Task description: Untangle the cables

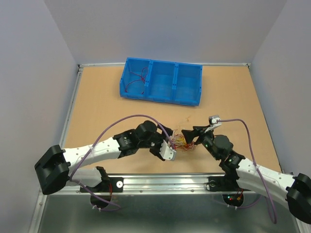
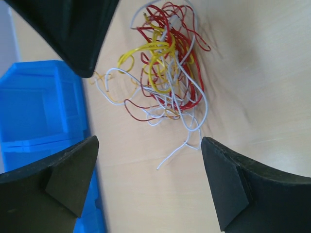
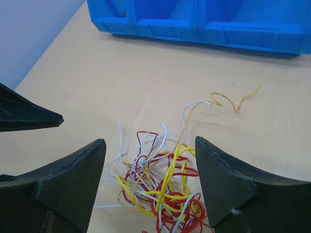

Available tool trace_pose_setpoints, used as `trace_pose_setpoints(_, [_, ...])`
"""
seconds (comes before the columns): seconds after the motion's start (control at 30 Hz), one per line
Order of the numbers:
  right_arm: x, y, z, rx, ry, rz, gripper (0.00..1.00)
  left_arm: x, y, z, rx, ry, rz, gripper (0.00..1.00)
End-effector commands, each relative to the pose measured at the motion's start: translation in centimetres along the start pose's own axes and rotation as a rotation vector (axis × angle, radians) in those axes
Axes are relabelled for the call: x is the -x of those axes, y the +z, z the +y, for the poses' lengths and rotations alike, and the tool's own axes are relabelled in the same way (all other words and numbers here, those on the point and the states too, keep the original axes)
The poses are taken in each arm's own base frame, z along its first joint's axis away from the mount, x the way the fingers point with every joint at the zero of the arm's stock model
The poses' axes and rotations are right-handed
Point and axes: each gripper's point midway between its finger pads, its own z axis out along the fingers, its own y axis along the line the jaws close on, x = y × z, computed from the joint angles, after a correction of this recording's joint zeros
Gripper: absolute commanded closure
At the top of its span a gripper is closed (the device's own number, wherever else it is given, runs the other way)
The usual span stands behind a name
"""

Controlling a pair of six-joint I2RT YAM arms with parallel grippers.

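Observation:
I should grab the white wire by its bend with my left gripper next, since that bend sticks out of the clump and gives me a place to pull the wire free.
A small tangled clump of red, yellow and white cables lies on the wooden table between my two grippers. My left gripper is open and empty at the clump's left side. In the left wrist view the clump lies just beyond its open gripper, and a white wire end reaches between the fingers. My right gripper is open at the clump's right side. In the right wrist view the clump sits between its open fingertips, not gripped. One red cable lies in the blue bin's left compartment.
The blue three-compartment bin stands at the back of the table; it also shows in the left wrist view and the right wrist view. A thin yellow wire trails away from the clump toward the bin. The other gripper's finger is close by.

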Motion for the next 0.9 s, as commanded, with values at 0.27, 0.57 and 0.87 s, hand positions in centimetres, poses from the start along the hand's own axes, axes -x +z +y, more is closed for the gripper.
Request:
trace_pose_setpoints(0.27, [0.2, -0.3, 0.1, 0.014, -0.006, -0.024, 0.19, -0.6, 1.8, -2.4, -0.112, 0.016, 0.017, 0.08])
trace_pose_setpoints(0.57, [0.5, -0.6, 0.0, 0.013, -0.001, -0.042, 0.19, -0.5, 3.0, -2.6, -0.111, -0.007, 0.019, 0.31])
trace_pose_setpoints(0.87, [0.4, -0.2, 0.0, 0.004, 0.000, -0.034, 0.19, 0.1, 4.9, -3.3, -0.130, -0.035, 0.012, 0.55])
